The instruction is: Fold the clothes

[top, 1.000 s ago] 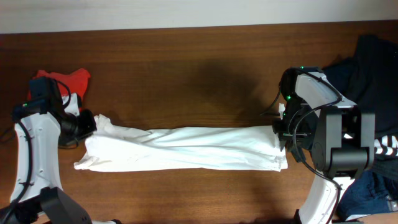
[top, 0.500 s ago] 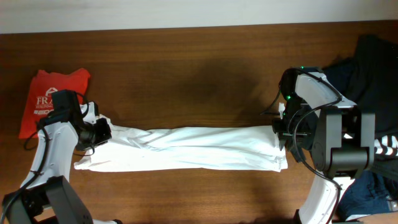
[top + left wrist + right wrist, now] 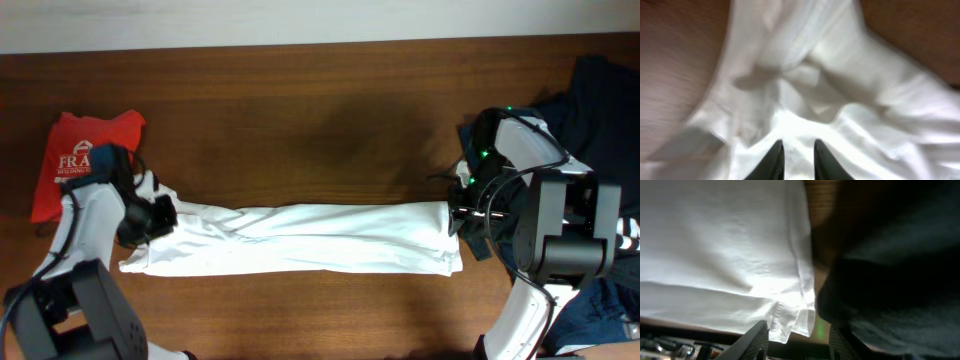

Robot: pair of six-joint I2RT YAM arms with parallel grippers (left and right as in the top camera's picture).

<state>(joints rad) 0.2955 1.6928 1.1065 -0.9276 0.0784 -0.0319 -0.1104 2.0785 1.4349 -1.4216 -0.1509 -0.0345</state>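
Note:
The white garment (image 3: 300, 240) has a hemmed corner at its end, and my right gripper will pick it up there next. It will then fold that end over the garment's middle.
A white garment (image 3: 300, 240) lies folded into a long narrow strip across the middle of the brown table (image 3: 300, 120). My left gripper (image 3: 152, 216) is at its crumpled left end. In the left wrist view the fingers (image 3: 796, 152) are nearly together, with white cloth (image 3: 850, 95) beneath them. My right gripper (image 3: 460, 214) is at the strip's right end. In the right wrist view its fingers (image 3: 797, 340) are apart, and the garment's hemmed corner (image 3: 790, 315) lies between them without being gripped.
A red cloth item with white lettering (image 3: 85, 160) lies at the far left behind the left arm. A pile of dark clothes (image 3: 600, 100) fills the right edge, with a striped piece (image 3: 625, 235) and a blue piece (image 3: 590, 300). Dark fabric (image 3: 890, 280) lies close beside the right gripper.
My left arm lowered and shifted slightly at the garment's left end, uncovering the red item. My right arm shifted slightly right. The garment has hardly moved.

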